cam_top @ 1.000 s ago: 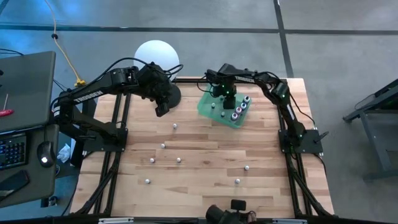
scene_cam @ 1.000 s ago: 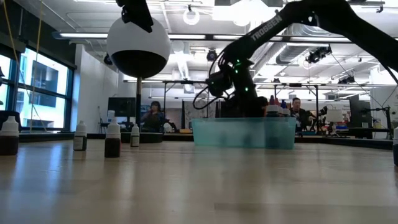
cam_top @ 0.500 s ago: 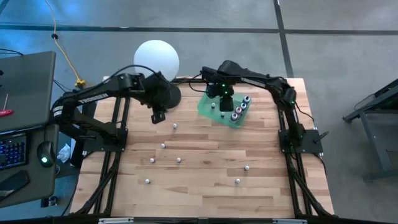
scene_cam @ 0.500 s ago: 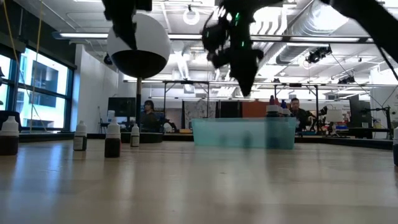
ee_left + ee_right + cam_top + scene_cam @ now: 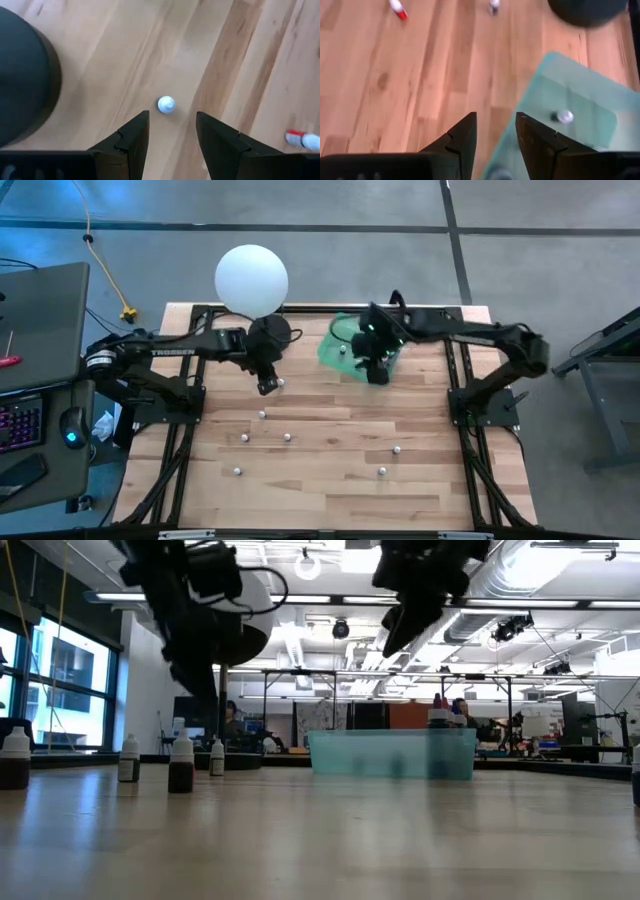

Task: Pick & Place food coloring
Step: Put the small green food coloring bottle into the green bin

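Note:
Next, my left gripper grabs the small food coloring bottle by its white cap (image 5: 281,382) to place the bottle in the green tray (image 5: 340,350).
Several tiny white-capped food coloring bottles stand upright on the wooden table (image 5: 330,480), e.g. (image 5: 262,415), (image 5: 287,438), (image 5: 397,449). My left gripper (image 5: 266,385) hangs open above the table, pointing down beside one bottle (image 5: 281,383). In the left wrist view that bottle's cap (image 5: 166,104) lies just beyond the open gripper (image 5: 172,117). My right gripper (image 5: 378,370) hovers open over the near edge of the green tray (image 5: 340,350). In the right wrist view the gripper (image 5: 496,117) is empty, and a bottle (image 5: 564,116) stands in the tray (image 5: 580,95).
A white globe lamp (image 5: 251,277) with a dark round base (image 5: 268,335) stands at the far left, close to my left arm. Level with the table, several bottles (image 5: 181,762) stand left of the tray (image 5: 392,753). A white-capped bottle (image 5: 301,139) with a red body stands on the wood.
My left gripper has moved from beside the lamp base toward the near edge and down, ending beside a standing bottle. My right gripper has risen out of the green tray and drifted toward the tray's near edge.

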`<act>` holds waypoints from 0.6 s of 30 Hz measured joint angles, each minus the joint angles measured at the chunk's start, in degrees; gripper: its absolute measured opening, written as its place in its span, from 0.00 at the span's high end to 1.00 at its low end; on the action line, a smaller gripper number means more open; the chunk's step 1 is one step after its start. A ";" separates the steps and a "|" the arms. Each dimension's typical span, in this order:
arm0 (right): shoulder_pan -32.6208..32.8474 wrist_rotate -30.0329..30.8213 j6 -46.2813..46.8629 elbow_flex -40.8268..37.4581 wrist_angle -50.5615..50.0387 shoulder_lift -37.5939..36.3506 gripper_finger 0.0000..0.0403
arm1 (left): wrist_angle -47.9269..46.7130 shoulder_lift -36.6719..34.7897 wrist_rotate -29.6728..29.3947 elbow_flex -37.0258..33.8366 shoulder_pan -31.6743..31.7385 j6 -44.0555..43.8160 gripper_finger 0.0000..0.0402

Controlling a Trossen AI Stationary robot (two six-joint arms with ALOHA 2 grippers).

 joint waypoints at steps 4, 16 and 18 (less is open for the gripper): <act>3.66 0.02 3.45 -13.01 16.13 -7.07 0.68 | 7.99 0.00 -0.06 -5.77 0.04 -2.25 0.60; 10.26 0.00 5.71 -34.61 45.43 -16.99 0.68 | 21.99 1.15 -0.02 -12.67 0.02 -1.74 0.60; 10.34 0.03 7.08 -35.60 46.03 -17.19 0.68 | 23.58 2.59 -0.05 -13.18 0.02 -1.54 0.60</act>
